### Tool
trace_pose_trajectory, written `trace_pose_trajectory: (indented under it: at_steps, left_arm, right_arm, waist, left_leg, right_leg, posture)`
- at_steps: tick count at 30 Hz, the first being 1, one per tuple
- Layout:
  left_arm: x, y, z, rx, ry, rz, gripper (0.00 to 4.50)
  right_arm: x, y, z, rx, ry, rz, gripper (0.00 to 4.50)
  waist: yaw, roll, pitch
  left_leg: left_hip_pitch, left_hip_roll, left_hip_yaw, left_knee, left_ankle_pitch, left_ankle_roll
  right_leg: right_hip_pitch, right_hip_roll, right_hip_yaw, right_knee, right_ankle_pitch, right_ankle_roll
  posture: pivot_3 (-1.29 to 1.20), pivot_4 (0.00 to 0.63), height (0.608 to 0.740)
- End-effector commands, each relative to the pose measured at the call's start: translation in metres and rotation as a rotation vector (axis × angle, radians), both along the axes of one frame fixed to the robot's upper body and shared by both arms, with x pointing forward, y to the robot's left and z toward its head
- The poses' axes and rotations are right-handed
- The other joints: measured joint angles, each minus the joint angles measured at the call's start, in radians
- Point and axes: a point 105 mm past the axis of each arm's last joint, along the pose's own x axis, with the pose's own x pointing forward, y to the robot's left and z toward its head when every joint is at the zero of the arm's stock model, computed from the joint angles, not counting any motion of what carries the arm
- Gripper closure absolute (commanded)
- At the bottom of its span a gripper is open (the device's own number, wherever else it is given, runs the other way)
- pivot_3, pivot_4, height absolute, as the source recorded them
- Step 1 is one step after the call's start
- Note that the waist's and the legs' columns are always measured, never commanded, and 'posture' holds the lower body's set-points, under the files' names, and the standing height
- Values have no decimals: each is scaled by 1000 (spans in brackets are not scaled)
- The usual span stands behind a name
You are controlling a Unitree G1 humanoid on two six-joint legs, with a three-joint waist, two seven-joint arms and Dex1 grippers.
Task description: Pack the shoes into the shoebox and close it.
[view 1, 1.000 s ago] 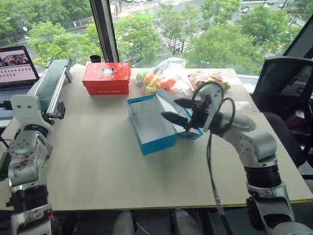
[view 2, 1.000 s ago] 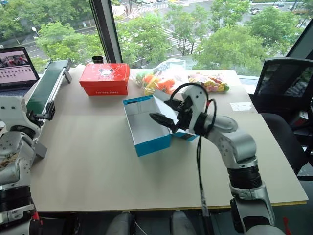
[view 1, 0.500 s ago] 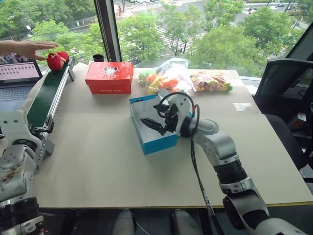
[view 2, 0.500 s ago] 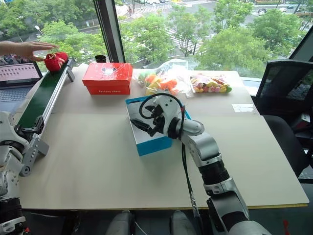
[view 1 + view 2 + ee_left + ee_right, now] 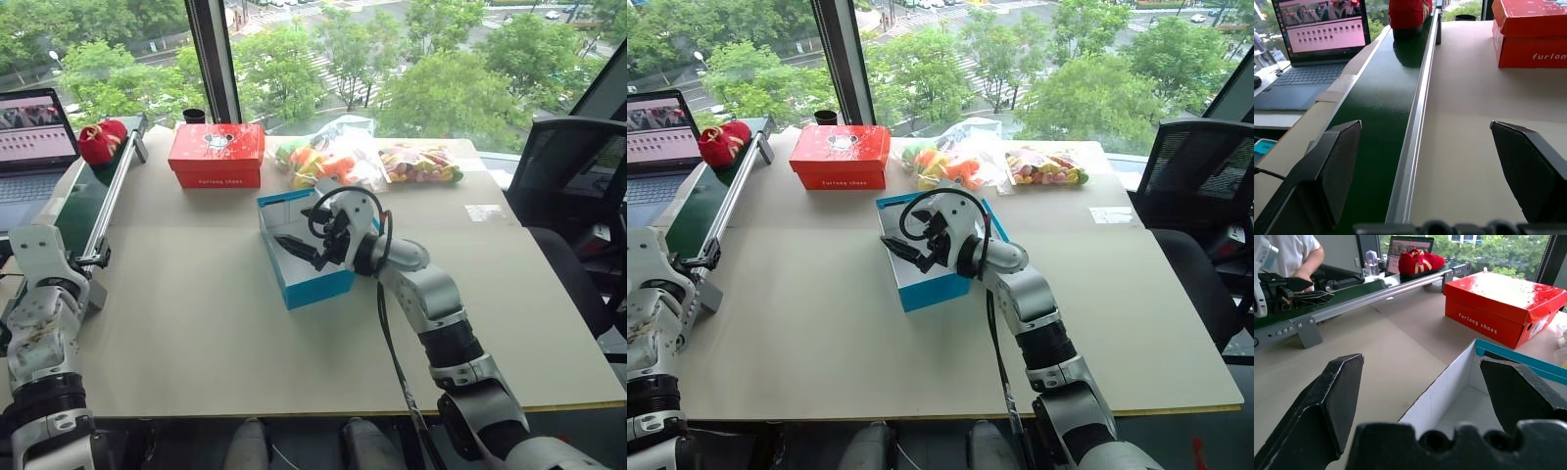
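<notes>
My left gripper would miss the red shoe if closed now, as the green conveyor belt shows between my fingers and the shoe. The shoe must first come closer along the belt, and I should lower my left gripper about 1 cm before closing on it.
One red shoe (image 5: 101, 142) with yellow-gold marks sits at the far end of the green conveyor belt (image 5: 90, 196), and it also shows in the left wrist view as the shoe (image 5: 1408, 12). The open blue shoebox (image 5: 318, 287), white inside, stands mid-table. My right gripper (image 5: 300, 230) hovers open over the box's near-left part, with the box's white wall (image 5: 1442, 391) between its fingers and nothing held. At the near end of the belt my left gripper (image 5: 93, 261) is open and empty, pointing along the belt (image 5: 1381, 112) toward the shoe.
A red box with a white emblem (image 5: 216, 155) stands behind the shoebox. Clear bags of orange toys (image 5: 328, 157) and of sweets (image 5: 421, 162) lie at the back. A laptop (image 5: 34, 132) sits far left, an office chair (image 5: 568, 186) right. A person (image 5: 1290, 254) stands beyond the belt.
A person's hand laid the red shoe on the belt's far end, then withdrew. My right gripper swung left over the shoebox. My left gripper came down beside the belt.
</notes>
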Motion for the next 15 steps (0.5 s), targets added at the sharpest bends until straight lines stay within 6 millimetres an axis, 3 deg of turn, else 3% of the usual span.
trace_pose_trajectory:
  at_steps: [1, 9, 15]
  left_arm:
    - [-3, 10, 9, 41, -31, 13, 0]
    - [-1, 17, 17, 38, -75, 29, 0]
    - [-7, 33, 29, 62, -96, 82, 0]
  right_arm:
    - [-7, 2, 15, 36, -65, 11, 25]
    - [-7, -3, 15, 24, -70, 0, 25]
    - [-12, 4, 17, 26, -76, 33, 25]
  waist:
    - [1, 0, 0]
    - [3, 0, 0]
    - [1, 0, 0]
  left_leg:
    - [0, 0, 0, 0, 0, 0]
    - [0, 0, 0, 0, 0, 0]
    - [0, 0, -1, 0, 0, 0]
  right_leg:
    - [0, 0, 0, 0, 0, 0]
    - [0, 0, -1, 0, 0, 0]
    - [0, 0, -1, 0, 0, 0]
  posture:
    - [0, 150, 739]
    - [0, 150, 739]
    - [0, 150, 739]
